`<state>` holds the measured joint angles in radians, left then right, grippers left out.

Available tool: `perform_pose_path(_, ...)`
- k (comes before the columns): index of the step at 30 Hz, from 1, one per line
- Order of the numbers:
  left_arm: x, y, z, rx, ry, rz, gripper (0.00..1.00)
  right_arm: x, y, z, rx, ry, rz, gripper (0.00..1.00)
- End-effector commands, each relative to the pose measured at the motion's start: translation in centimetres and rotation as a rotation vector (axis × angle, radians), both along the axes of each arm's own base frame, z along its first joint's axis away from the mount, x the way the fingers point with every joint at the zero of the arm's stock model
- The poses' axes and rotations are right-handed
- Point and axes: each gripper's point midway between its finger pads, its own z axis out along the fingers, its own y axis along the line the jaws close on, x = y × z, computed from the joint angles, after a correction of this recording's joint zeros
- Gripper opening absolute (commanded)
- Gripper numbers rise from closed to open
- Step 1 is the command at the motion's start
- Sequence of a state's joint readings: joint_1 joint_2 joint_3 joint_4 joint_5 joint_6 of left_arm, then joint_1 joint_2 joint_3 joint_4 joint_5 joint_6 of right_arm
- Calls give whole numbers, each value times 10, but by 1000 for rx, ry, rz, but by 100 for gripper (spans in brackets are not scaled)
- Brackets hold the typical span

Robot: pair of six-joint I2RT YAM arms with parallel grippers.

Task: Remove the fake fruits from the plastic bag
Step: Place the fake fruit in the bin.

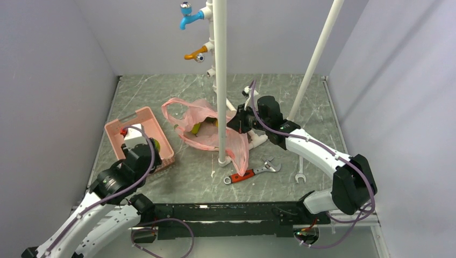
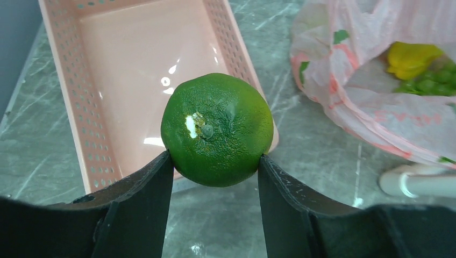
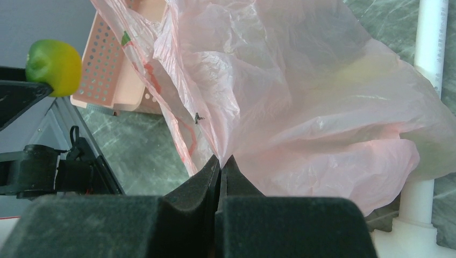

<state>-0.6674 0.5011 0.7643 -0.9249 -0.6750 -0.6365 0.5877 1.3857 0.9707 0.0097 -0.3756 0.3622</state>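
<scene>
My left gripper is high above the pink basket's near corner and should stay closed on the green fruit for now, as the fruit would likely hit the basket's rim if I let go. I should lower the gripper about 12 cm and move it about 4 cm outward first, then release the fruit inside the basket.
My left gripper is shut on a round green fake fruit and holds it over the near right rim of the pink basket. In the top view this gripper is at the basket's right side with the fruit in it. The fruit also shows in the right wrist view. The pink plastic bag lies mid-table around the white pole. Inside it are a yellow fruit and green ones. My right gripper is shut on the bag's film, at the bag's right edge.
A white pipe pole stands through the bag area, and a slanted white pole is at the right. A red-handled adjustable wrench and a spanner lie in front of the bag. Taps hang at the back.
</scene>
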Motion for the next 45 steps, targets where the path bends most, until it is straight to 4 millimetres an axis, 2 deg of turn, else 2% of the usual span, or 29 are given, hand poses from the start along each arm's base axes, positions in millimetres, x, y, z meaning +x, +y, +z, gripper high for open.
perform_pose_path(1,25,3,-3,56,-52,93,39,3,0,16,35,-52,-1,0)
perform_pose_path(4,40,-5,-16,72,-14,97,40,2,-1,18,36,-54,-2,0)
perform_pose_path(12,63,0,-69,11,152,121,39,2,-4,20,36,-59,-7,0)
perform_pose_path(15,63,-5,-86,-30,189,101,41,2,-6,20,39,-60,-11,0)
perform_pose_path(18,59,3,-98,-20,218,151,43,3,-6,21,43,-61,-11,0)
perform_pose_path(27,54,0,-116,-34,282,156,47,3,-2,24,65,-55,4,0)
perform_pose_path(31,50,-1,-118,-53,283,161,54,2,-3,24,73,-57,-1,0)
perform_pose_path(35,47,3,-108,-39,283,172,71,1,-2,24,76,-52,7,0)
perform_pose_path(38,45,6,-96,-32,271,171,78,1,-2,24,77,-51,6,0)
perform_pose_path(42,37,9,-73,-69,209,183,80,1,-1,26,85,-50,10,0)
perform_pose_path(45,30,-1,-48,-145,129,107,82,1,-1,26,86,-50,10,0)
